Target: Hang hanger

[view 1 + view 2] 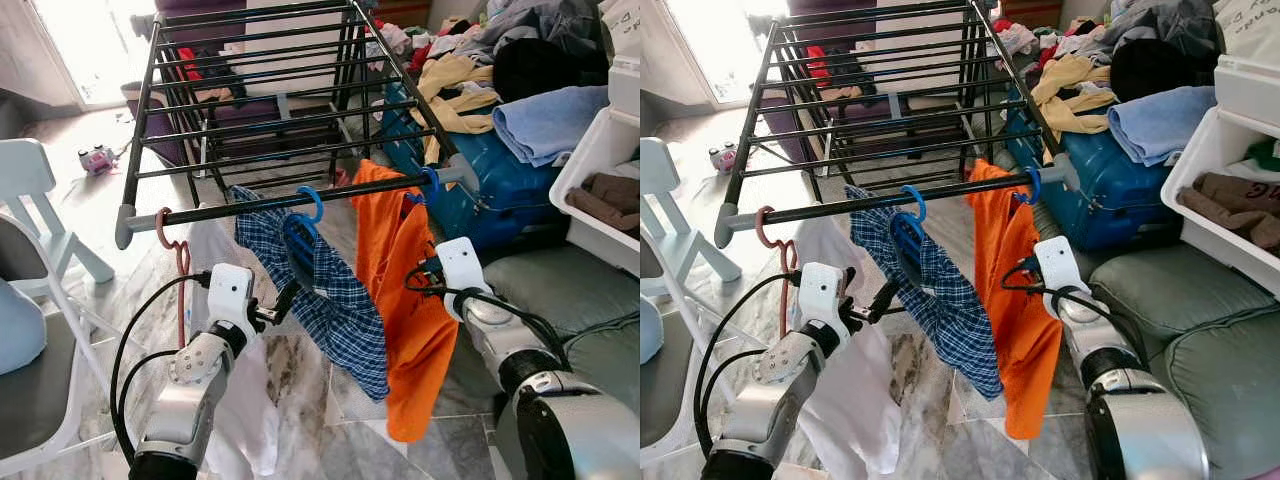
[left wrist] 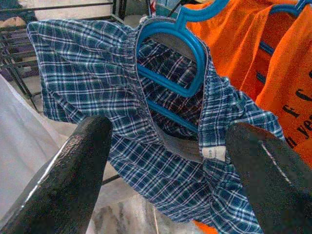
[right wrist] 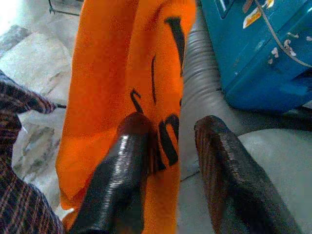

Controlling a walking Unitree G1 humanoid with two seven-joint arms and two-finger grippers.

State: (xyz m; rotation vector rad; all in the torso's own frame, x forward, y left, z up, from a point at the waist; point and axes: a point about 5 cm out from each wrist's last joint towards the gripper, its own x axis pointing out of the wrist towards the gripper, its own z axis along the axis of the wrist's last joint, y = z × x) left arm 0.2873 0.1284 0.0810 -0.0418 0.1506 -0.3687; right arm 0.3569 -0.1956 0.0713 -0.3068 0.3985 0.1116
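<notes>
The orange shirt's broad side [image 1: 392, 290] hangs slack and wide. I'll next pinch the shirt's black-lettered side edge with my right gripper.
A blue hanger [image 1: 312, 204] carrying a pair of blue plaid shorts [image 1: 340, 290] hooks over the front bar [image 1: 250, 208] of a black drying rack. My left gripper [image 1: 285, 300] is open just in front of the plaid shorts' waistband, holding nothing; the wrist view shows its fingers [image 2: 73, 161] spread either side of the hanger [image 2: 195, 53]. To the right, an orange shirt [image 1: 400, 330] hangs from a second blue hanger [image 1: 430, 180]. My right gripper [image 3: 171, 124] is open beside the orange cloth, one finger against it. A pink hanger [image 1: 170, 235] with a white garment [image 1: 245, 420] hangs at the bar's left end.
A blue suitcase [image 1: 510, 190] with piled clothes [image 1: 520, 60] stands right of the rack. A white bin [image 1: 600, 180] sits over a grey-green cushion [image 1: 570, 290]. A white chair [image 1: 40, 220] and a grey chair [image 1: 30, 380] stand at the left on the marble floor.
</notes>
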